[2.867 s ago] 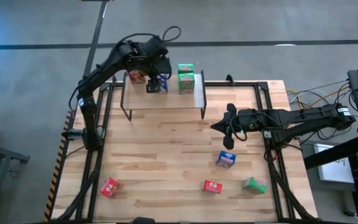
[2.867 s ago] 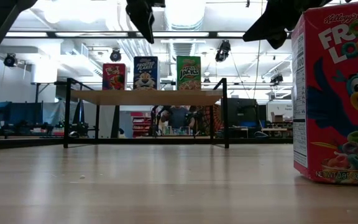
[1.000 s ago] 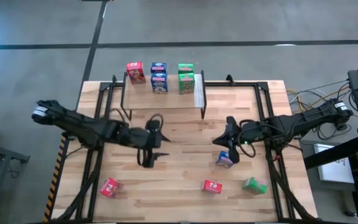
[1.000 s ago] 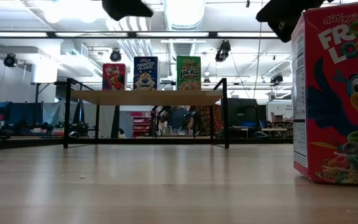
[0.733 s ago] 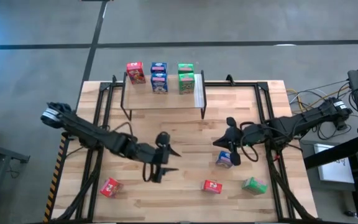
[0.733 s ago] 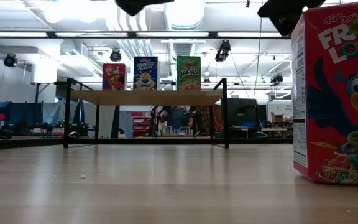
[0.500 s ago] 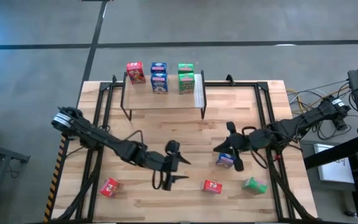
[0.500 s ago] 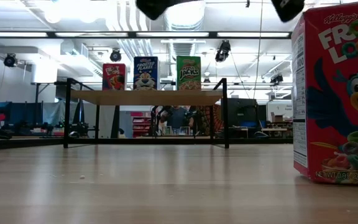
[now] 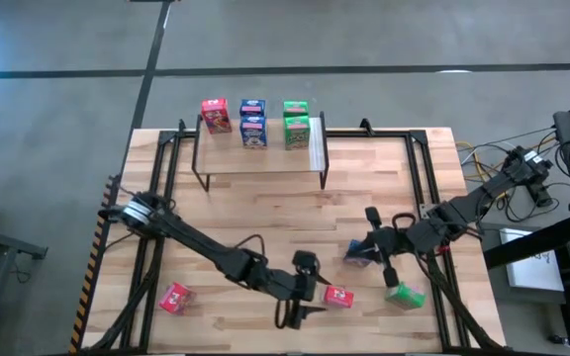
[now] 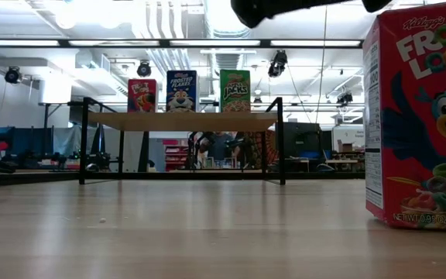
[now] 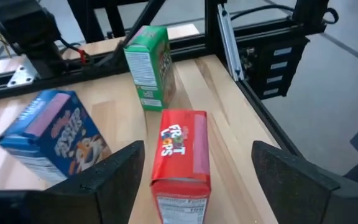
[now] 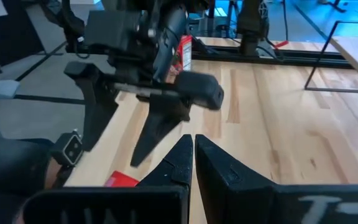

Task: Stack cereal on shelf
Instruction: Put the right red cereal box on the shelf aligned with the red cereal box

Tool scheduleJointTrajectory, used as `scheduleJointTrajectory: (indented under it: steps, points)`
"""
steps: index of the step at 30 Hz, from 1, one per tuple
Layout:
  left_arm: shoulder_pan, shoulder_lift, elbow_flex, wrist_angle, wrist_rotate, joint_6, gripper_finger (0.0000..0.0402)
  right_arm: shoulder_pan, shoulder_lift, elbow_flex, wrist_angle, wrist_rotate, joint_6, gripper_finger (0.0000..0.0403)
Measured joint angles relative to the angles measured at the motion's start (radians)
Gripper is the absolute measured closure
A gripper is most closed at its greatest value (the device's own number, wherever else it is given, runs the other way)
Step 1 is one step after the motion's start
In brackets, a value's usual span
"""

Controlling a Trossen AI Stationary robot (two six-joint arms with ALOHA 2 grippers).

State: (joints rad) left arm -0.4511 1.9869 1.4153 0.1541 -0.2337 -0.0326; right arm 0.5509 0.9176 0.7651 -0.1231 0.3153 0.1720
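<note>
My left gripper isn't ready to close on the box yet. Its fingers stop above the red cereal box [image 9: 338,296] [image 11: 179,158], so I need to first lower it to the box.
My left gripper [image 9: 315,299] is open at the table's near middle. Its fingers stand apart on either side of a red cereal box [image 11: 179,158], which stands on the table [image 9: 338,296]. My right gripper [image 12: 190,142] is shut and hangs over a blue box [image 9: 356,255]. In the left wrist view that blue box [image 11: 48,134] looks tilted. The shelf [image 9: 260,158] at the far edge carries several boxes: red [image 10: 142,94], blue [image 10: 181,91] and green [image 10: 235,91]. My right gripper stands right over the blue box [image 9: 356,255], pointing toward the table's left. It is well above the box and does not touch it.
A green box [image 9: 405,295] stands near the right near corner, also in the left wrist view [image 11: 148,65]. Another red box [image 9: 174,297] sits near the left near corner. Black frame rails [image 9: 426,188] run along the table's sides. Bare wood lies between the shelf and the grippers.
My left arm has swept from the middle of the table toward the near right and come up to the red box, staying open. My right gripper has moved a little toward the near edge, over the blue box.
</note>
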Motion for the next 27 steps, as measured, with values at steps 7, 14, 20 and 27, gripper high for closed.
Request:
scheduleJointTrajectory:
  steps: [7,14,20,27]
  points:
    - [0.0,0.051,0.031,0.004,-0.011,-0.009,0.0119,0.015,0.0,0.0,0.0,0.0,0.003,0.0394]
    - [0.005,0.076,0.03,0.033,-0.02,-0.011,0.0119,0.015,0.0,0.0,0.0,0.0,0.003,0.0394]
    - [0.019,0.122,0.029,0.075,-0.02,-0.008,0.0119,0.015,0.0,0.0,0.001,0.0,0.013,0.0394]
    - [0.022,0.13,0.03,0.083,-0.019,-0.002,0.0119,0.015,0.0,0.0,0.001,0.0,0.014,0.0394]
